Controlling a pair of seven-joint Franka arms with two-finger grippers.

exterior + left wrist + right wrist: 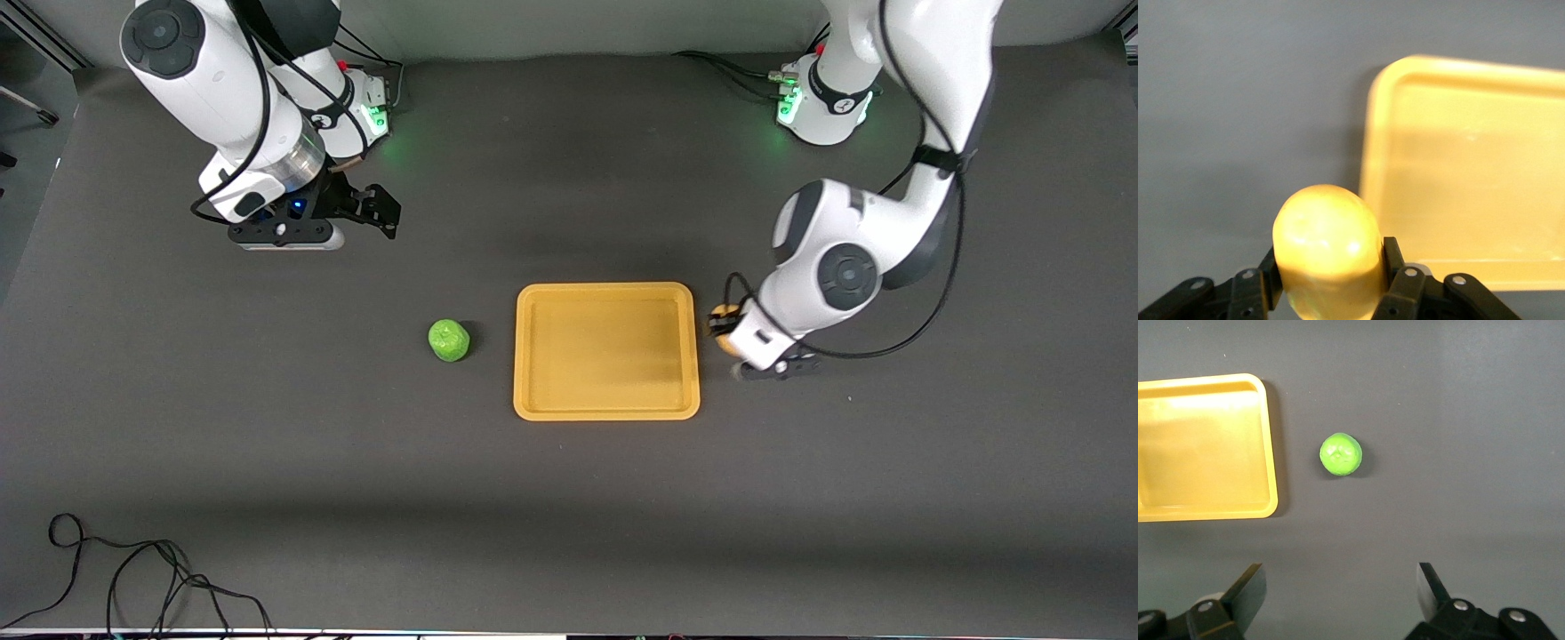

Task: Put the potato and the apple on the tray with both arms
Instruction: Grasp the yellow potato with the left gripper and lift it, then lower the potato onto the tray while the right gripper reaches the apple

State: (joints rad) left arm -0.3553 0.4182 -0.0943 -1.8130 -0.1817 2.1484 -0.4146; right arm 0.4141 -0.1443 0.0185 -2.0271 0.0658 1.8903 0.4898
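Observation:
The potato (1327, 242) is hanging outside the yellow tray's rim (1375, 139), so the left gripper needs to move it about 6 cm across, over the tray, and lower it about 8 cm before letting go.
The yellow-orange tray (607, 409) lies mid-table and is bare inside; it also shows in the left wrist view (1538, 73) and the right wrist view (1205, 513). My left gripper (731, 333) is shut on the potato (722, 322), a yellow-orange lump, just beside the tray's rim at the left arm's end. The potato (1327, 247) fills the space between the fingers (1397, 267). The green apple (449, 340) sits on the table beside the tray toward the right arm's end, also in the right wrist view (1341, 454). My right gripper (378, 209) is open and empty above the table near its base.
The table is covered with a dark grey mat (569, 498). A loose black cable (133, 578) lies at the mat's edge nearest the front camera, at the right arm's end. The green-lit bases (822, 107) stand at the table's edge farthest from the front camera.

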